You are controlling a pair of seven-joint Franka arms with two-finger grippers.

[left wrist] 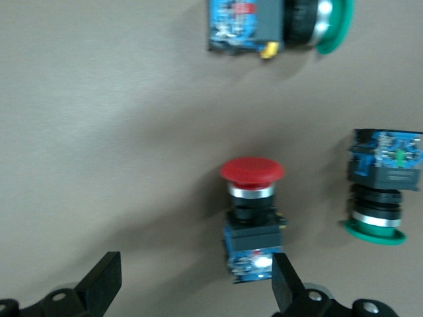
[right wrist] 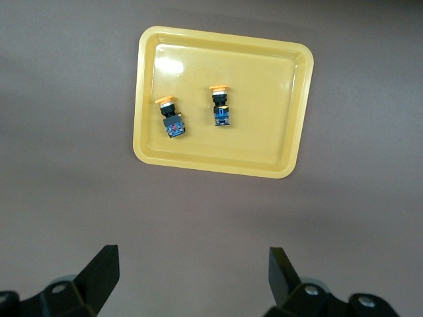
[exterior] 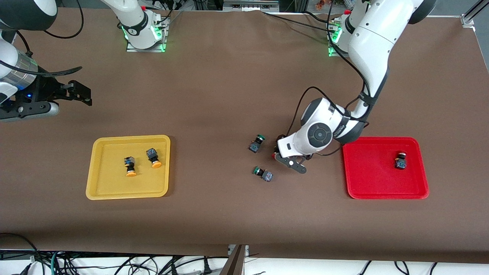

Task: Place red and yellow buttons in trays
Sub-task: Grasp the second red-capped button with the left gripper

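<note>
The red button's body (left wrist: 253,244) is below my left gripper's fingers, so closing now would miss the button, and my left gripper needs to first go about 4 cm across, toward the button's body, and about 3 cm lower.
The yellow tray (exterior: 110,183) holds two yellow buttons (exterior: 130,166) (exterior: 153,157), also in the right wrist view (right wrist: 171,119) (right wrist: 221,105). The red tray (exterior: 374,179) holds one red button (exterior: 400,160). The second red button (left wrist: 252,218) lies on its side on the table, and its cap peeks out by the left hand (exterior: 274,155). My left gripper (left wrist: 196,272) (exterior: 282,153) is open and low over this button, whose body is close beside one finger (left wrist: 285,287). My right gripper (exterior: 82,93) (right wrist: 192,263) is open, empty, and waits above the table at the right arm's end.
Two green-capped buttons (exterior: 257,143) (exterior: 263,173) lie on the table beside the left gripper, toward the yellow tray; they also show in the left wrist view (left wrist: 277,26) (left wrist: 383,185). A brown cloth covers the table.
</note>
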